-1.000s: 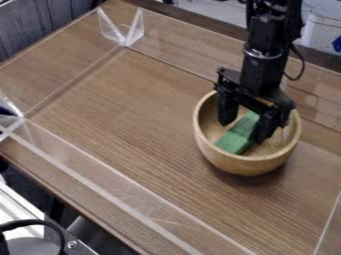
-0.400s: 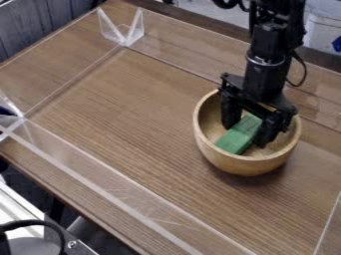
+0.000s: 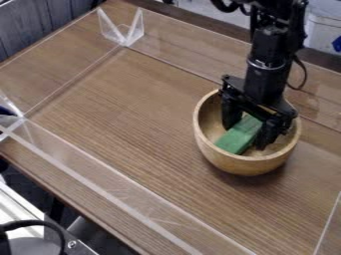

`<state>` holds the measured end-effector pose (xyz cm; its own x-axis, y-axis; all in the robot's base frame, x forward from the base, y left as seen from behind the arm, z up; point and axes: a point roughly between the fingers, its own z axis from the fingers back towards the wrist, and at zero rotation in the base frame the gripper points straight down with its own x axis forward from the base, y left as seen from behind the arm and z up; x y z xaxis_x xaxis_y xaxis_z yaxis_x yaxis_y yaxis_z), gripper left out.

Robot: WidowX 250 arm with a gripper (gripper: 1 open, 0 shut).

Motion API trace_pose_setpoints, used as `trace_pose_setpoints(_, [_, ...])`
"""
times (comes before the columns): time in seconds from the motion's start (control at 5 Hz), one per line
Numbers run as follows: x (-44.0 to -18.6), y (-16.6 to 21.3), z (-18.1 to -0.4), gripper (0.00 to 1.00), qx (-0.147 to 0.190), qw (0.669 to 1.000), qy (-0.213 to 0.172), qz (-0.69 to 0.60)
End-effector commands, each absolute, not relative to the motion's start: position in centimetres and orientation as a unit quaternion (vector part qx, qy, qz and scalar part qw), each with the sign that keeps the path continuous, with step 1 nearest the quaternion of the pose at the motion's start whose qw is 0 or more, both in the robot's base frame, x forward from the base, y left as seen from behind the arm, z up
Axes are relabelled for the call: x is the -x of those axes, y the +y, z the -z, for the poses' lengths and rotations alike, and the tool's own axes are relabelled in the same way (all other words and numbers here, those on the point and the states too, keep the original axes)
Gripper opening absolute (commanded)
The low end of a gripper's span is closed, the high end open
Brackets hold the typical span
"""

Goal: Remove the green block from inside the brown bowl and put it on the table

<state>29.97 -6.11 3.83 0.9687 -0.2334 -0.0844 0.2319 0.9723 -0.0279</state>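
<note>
My fingertips reach down into the brown bowl (image 3: pixel 216 151), on either side of the green block's upper end (image 3: pixel 249 124), so it is now time to close on the green block.
The green block (image 3: pixel 241 136) lies tilted inside the brown bowl (image 3: pixel 216 151), which sits on the table (image 3: pixel 120 120) at the right. My black gripper (image 3: pixel 253 118) points straight down into the bowl, open, with one finger on each side of the block's upper end. From this view I cannot tell whether the fingers touch the block. The block's far end is partly hidden behind the fingers.
Low clear plastic walls (image 3: pixel 80 164) run along the table's left and near edges, with a clear corner piece (image 3: pixel 128 30) at the back. The arm's black column (image 3: pixel 273 40) rises above the bowl. A black cable loop (image 3: pixel 30 239) lies below the near edge.
</note>
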Motion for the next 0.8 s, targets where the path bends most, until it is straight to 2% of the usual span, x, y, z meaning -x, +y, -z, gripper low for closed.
trace_pose_setpoints(0.0, [-30.57, -6.32, -5.09, 1.00, 0.007, 0.992, 0.018, 0.124])
trace_pose_setpoints(0.4, [-30.59, -6.26, -5.38, 1.00, 0.005, 0.992, 0.008, 0.125])
trace_pose_setpoints(0.6, [-30.62, -6.21, -5.21, 0.00, 0.006, 0.992, 0.007, 0.124])
